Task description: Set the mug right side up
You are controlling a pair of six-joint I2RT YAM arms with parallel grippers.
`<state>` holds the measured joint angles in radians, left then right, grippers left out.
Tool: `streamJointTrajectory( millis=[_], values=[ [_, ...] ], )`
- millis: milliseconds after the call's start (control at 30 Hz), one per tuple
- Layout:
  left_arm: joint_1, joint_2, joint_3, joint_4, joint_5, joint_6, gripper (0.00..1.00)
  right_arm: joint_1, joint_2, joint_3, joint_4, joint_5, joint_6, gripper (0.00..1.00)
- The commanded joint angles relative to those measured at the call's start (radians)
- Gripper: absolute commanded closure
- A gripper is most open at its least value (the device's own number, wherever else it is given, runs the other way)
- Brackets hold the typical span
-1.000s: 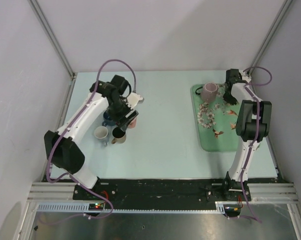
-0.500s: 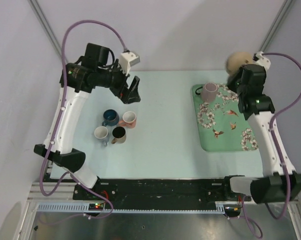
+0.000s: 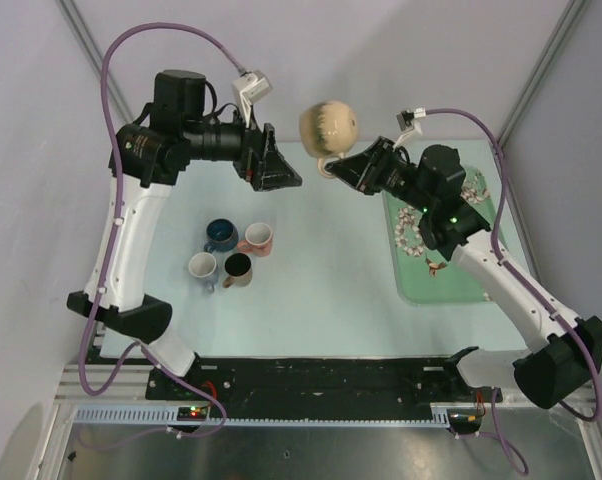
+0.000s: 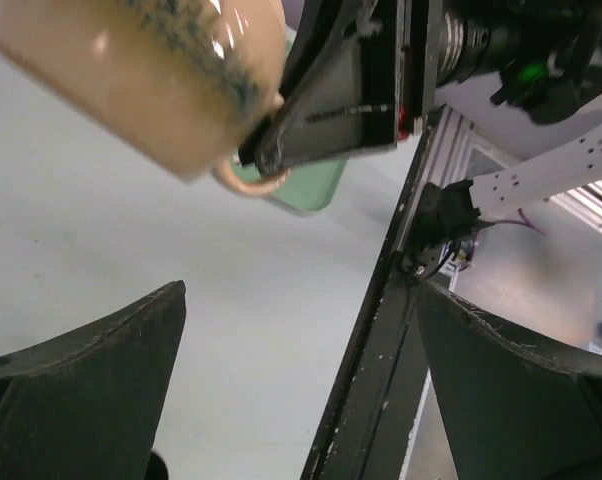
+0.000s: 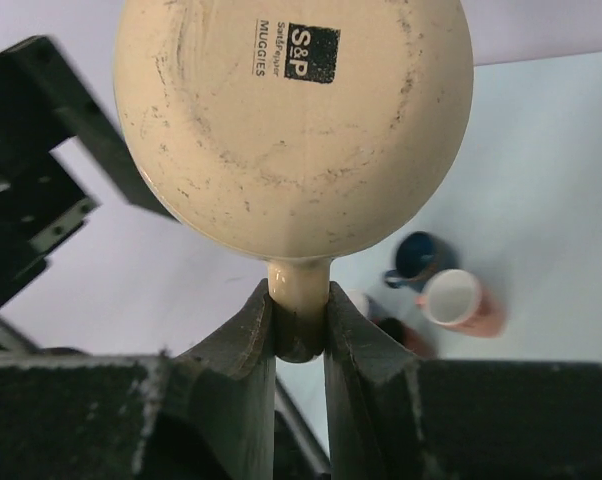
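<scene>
I should grab the beige mug with my left gripper by its rim edge (image 3: 305, 136) (image 4: 85, 112) to set the mug upright, and leave the handle to my right gripper.
A beige speckled mug (image 3: 328, 125) hangs high above the middle of the table. My right gripper (image 3: 339, 168) is shut on its handle. In the right wrist view the mug's base (image 5: 293, 120) with a printed stamp faces the camera, and its handle sits clamped between the fingers of the right gripper (image 5: 301, 330). The mug's opening is hidden. My left gripper (image 3: 278, 170) is open and empty, raised just left of the mug. In the left wrist view the mug (image 4: 141, 70) is at the top left, tilted, beyond the open left gripper (image 4: 301, 380).
Several mugs stand upright on the left of the table: blue (image 3: 219, 234), pink (image 3: 257, 239), white (image 3: 202, 266) and dark (image 3: 237, 266). A green flowered tray (image 3: 436, 280) lies at the right, partly under my right arm.
My right arm has swung left from above the tray to mid-table, carrying the beige mug high. My left gripper has moved right and up toward the mug.
</scene>
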<state>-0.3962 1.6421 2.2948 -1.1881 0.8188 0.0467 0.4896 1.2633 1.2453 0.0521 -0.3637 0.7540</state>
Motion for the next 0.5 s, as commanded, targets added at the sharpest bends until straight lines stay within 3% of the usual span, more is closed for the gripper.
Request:
streamJointTrajectory(
  millis=[0,267,467],
  values=[
    [0.000,0.002,0.029,0.118,0.049,-0.121,0.01,0.046,-0.009,0.039,0.399,-0.108,0.153,1.00],
    [0.010,0.003,0.053,0.191,0.010,-0.176,0.11,0.114,0.028,0.039,0.443,-0.130,0.208,1.00],
    [0.012,-0.007,0.076,0.229,0.039,-0.181,0.35,0.145,0.069,0.039,0.466,-0.157,0.245,1.00]
  ],
)
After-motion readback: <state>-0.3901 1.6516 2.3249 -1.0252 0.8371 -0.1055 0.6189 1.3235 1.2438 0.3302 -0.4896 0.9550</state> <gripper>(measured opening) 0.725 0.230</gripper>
